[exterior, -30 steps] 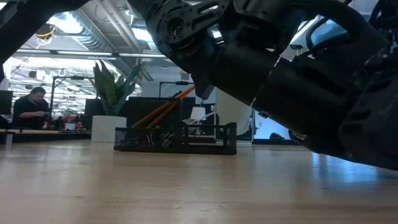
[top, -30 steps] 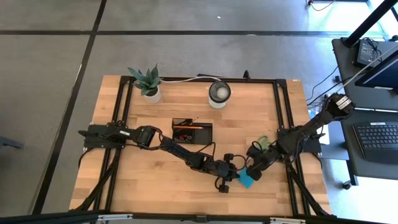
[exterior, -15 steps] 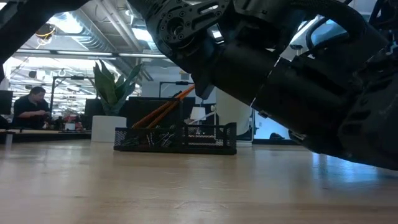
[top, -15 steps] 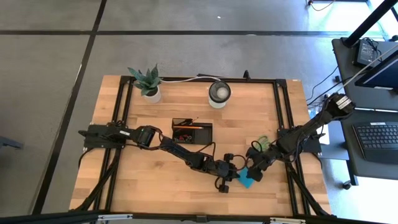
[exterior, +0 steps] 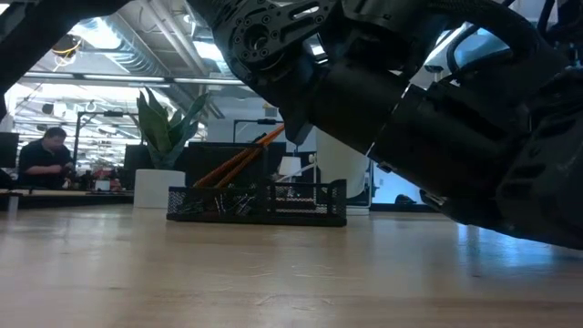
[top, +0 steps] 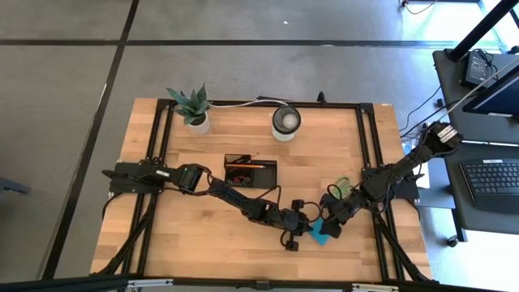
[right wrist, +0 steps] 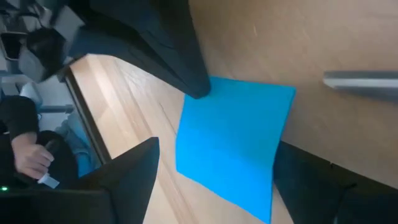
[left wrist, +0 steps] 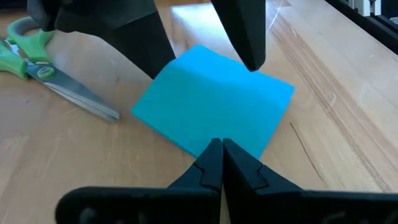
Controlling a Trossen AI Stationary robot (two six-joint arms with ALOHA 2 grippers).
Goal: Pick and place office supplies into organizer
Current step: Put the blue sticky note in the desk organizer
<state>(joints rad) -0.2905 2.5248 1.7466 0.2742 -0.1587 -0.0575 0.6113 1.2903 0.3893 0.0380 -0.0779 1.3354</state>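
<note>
I should close my right gripper now, and it would hold the pad. My fingers reach down near the table beside opposite edges of the blue sticky-note pad (top: pixel 319 232) (right wrist: pixel 231 142).
The blue sticky-note pad (top: pixel 318 230) lies flat on the table near its front right and also shows in both wrist views (left wrist: pixel 214 106) (right wrist: pixel 230 146). My left gripper (left wrist: pixel 221 163) is shut, with its tips at the pad's edge. My right gripper (left wrist: pixel 199 59) is open and comes at the pad from the opposite side, one finger at each side of it. The green-handled scissors (left wrist: pixel 43 71) lie flat beside the pad (top: pixel 340 188). The black organizer (top: pixel 250 171) stands mid-table with orange pencils (exterior: pixel 241 162) leaning in it. My left gripper's shut fingertips (left wrist: pixel 217 149) rest against the pad's edge (left wrist: pixel 211 138), coming low and slanting down from the table's left. The pad lies flat on the table. My right gripper straddles the pad. One fingertip (right wrist: pixel 198 92) meets the pad's corner (right wrist: pixel 211 84). I cannot tell whether the other finger (right wrist: pixel 134 168) touches it.
A black-rimmed white cylinder (top: pixel 285 122) and a potted plant (top: pixel 191 107) stand at the table's far edge. The scissors' blade (right wrist: pixel 360 84) lies close to the pad. A person sits in the room beyond the table (exterior: pixel 46 155). A hand shows in the right wrist view (right wrist: pixel 31 155).
My right gripper has edged a little toward the table's left, closing in on the blue pad. My left gripper has kept still at the pad's edge.
</note>
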